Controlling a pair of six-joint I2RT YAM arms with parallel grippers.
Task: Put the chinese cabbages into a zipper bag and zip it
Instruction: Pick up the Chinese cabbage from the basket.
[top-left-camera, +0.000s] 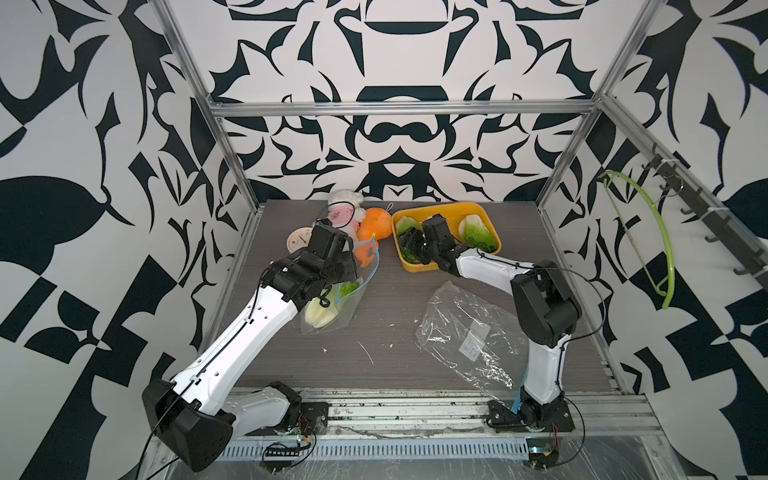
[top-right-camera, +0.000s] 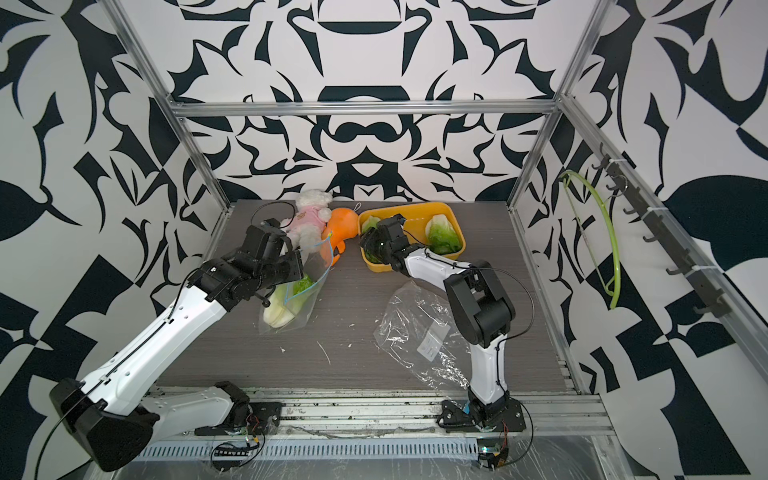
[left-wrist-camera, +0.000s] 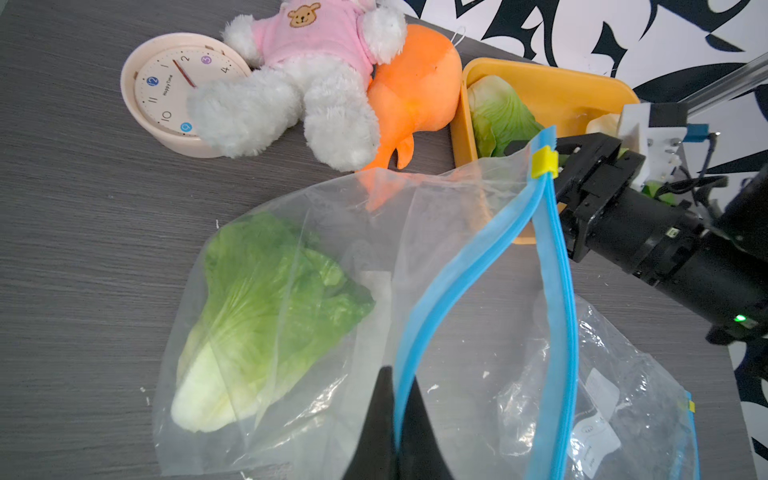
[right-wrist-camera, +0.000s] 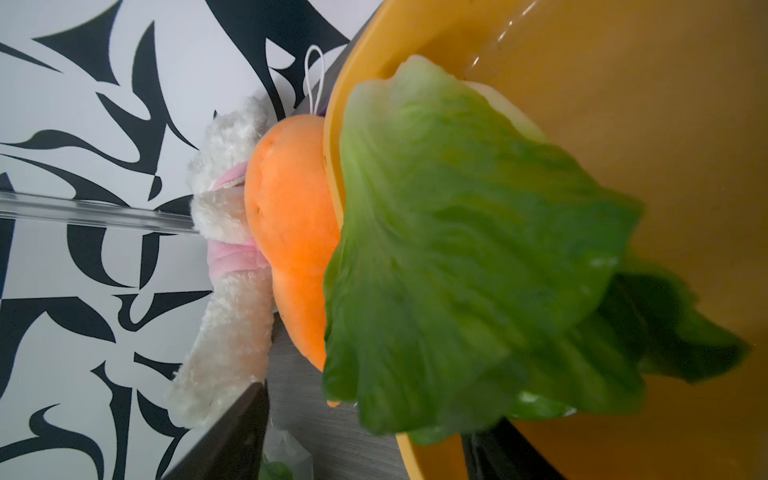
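Observation:
My right gripper will reach the chinese cabbage and take it by its leafy end, so the pale base stays free to go into the zipper bag first.
One chinese cabbage (left-wrist-camera: 266, 316) lies inside the clear zipper bag (top-left-camera: 347, 309) on the table's left side. My left gripper (left-wrist-camera: 397, 374) is shut on one blue zip strip of the bag's mouth, which gapes open up to the yellow slider (left-wrist-camera: 544, 162). Two more cabbages lie in the yellow tray (top-left-camera: 444, 210) at the back: one at its left end (top-left-camera: 404, 226), one at its right end (top-left-camera: 478, 235). My right gripper (top-left-camera: 409, 247) hangs over the left one's leafy end (right-wrist-camera: 457, 249). Its jaws stand wide, open, one finger (right-wrist-camera: 232, 432) outside the tray wall.
A white plush bear in pink (top-left-camera: 345, 212), an orange plush toy (top-left-camera: 374, 230) and a round clock (top-left-camera: 300, 241) crowd the back left beside the tray. A second crumpled clear bag (top-left-camera: 469, 332) lies by the right arm. A green hanger (top-left-camera: 660, 232) hangs on the right wall.

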